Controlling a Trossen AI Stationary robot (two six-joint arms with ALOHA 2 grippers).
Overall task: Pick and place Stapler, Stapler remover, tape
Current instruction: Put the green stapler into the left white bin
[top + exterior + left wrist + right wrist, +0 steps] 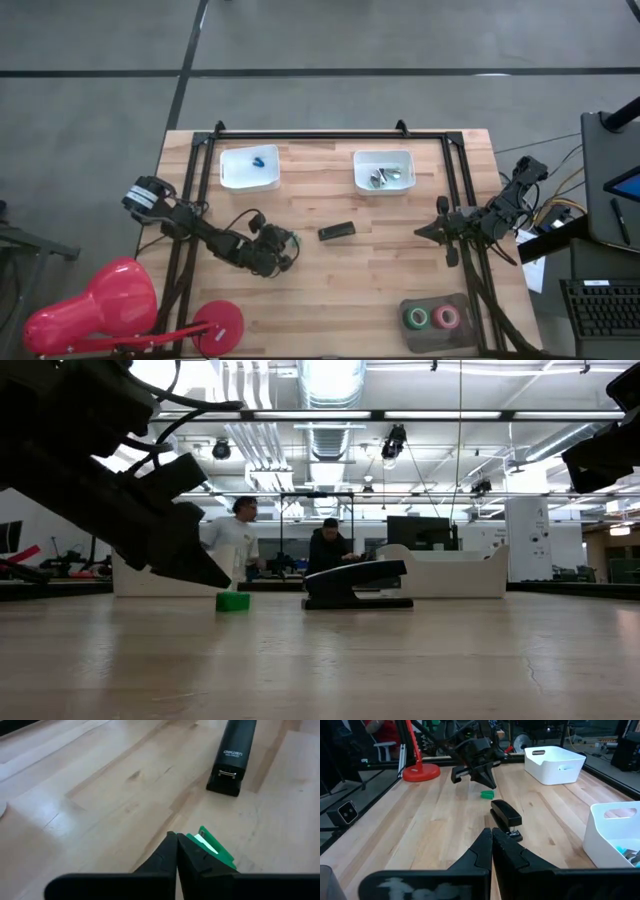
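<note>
The left gripper's fingers are shut above and beside the green stapler remover (214,849), so they need to open again and go lower before they close on its body.
The black stapler (336,231) lies flat on the wooden table near its middle, and the low view shows the stapler (355,584) side-on. A small green piece (232,601), perhaps the stapler remover, rests on the table left of it. My left gripper (176,840) is shut and tilted down, its tips just above and beside the green piece (214,846); the low view shows a small gap. My right gripper (491,832) is shut and waits at the table's right side (420,232), pointing at the stapler (505,816). A green tape roll (416,318) and a pink one (446,318) lie in a grey tray.
Two white bins stand at the far side: the left bin (249,167) holds a small blue piece, the right bin (384,170) holds metallic items. The grey tray (432,300) sits near the right front corner. A red lamp base (222,322) stands at the near left. People sit beyond the table.
</note>
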